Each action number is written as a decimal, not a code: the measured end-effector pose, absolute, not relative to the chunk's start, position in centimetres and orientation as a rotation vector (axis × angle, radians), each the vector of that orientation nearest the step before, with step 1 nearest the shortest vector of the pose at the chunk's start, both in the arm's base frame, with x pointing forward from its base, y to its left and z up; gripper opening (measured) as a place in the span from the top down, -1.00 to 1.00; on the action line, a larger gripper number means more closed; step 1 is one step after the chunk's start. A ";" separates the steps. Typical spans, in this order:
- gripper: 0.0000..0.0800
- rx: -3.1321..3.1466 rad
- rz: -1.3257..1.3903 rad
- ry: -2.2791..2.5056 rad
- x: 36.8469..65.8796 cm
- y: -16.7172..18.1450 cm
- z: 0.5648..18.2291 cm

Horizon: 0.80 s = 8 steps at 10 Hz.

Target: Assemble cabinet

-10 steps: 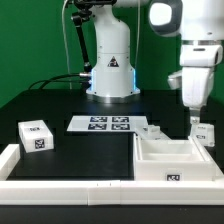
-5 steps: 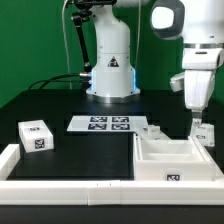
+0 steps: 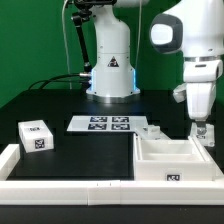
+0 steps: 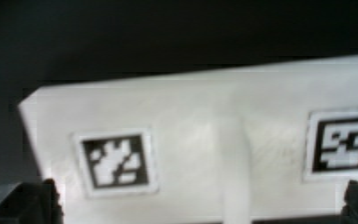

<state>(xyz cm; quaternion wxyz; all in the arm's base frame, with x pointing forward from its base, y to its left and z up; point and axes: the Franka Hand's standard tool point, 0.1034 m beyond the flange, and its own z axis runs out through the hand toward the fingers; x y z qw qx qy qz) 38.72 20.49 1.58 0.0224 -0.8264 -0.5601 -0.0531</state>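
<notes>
My gripper should next grab the small white tagged panel by its raised middle part between the two tags, to assemble the cabinet (image 3: 172, 155).
The cabinet body (image 3: 150, 166), an open white box with a tag on its front wall, lies at the front of the exterior view's right. A small white tagged panel (image 3: 207, 135) stands just behind its far right corner. My gripper (image 3: 200, 125) hangs right over that panel. In the wrist view the panel (image 4: 220, 115) fills the picture with two tags on it. My gripper (image 4: 194, 205) is open, its dark fingertips (image 4: 23, 202) wide apart on either side of the panel's raised middle handle. I cannot tell whether they touch it.
A white tagged block (image 3: 37, 135) sits at the exterior view's left. The marker board (image 3: 103, 124) lies in front of the robot base (image 3: 110, 75). A small flat white piece (image 3: 155, 130) lies beside it. A low white border rail (image 3: 60, 186) runs along the front and left.
The arm has shifted slightly to the exterior view's right and lowered, bringing the gripper down closer over the small panel. The parts on the table have not moved.
</notes>
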 end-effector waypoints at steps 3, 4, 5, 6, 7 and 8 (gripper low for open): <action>-0.99 -2.548 -0.161 -1.738 38.3 20.5 0.9; -0.99 -2.549 -0.163 -1.737 38.3 20.4 0.9; -0.70 -2.549 -0.162 -1.737 38.3 20.4 0.9; -0.33 -2.550 -0.162 -1.736 38.3 20.4 0.9; -0.33 -2.550 -0.163 -1.737 38.4 20.4 0.9; 0.01 -2.549 -0.163 -1.738 38.4 20.3 0.9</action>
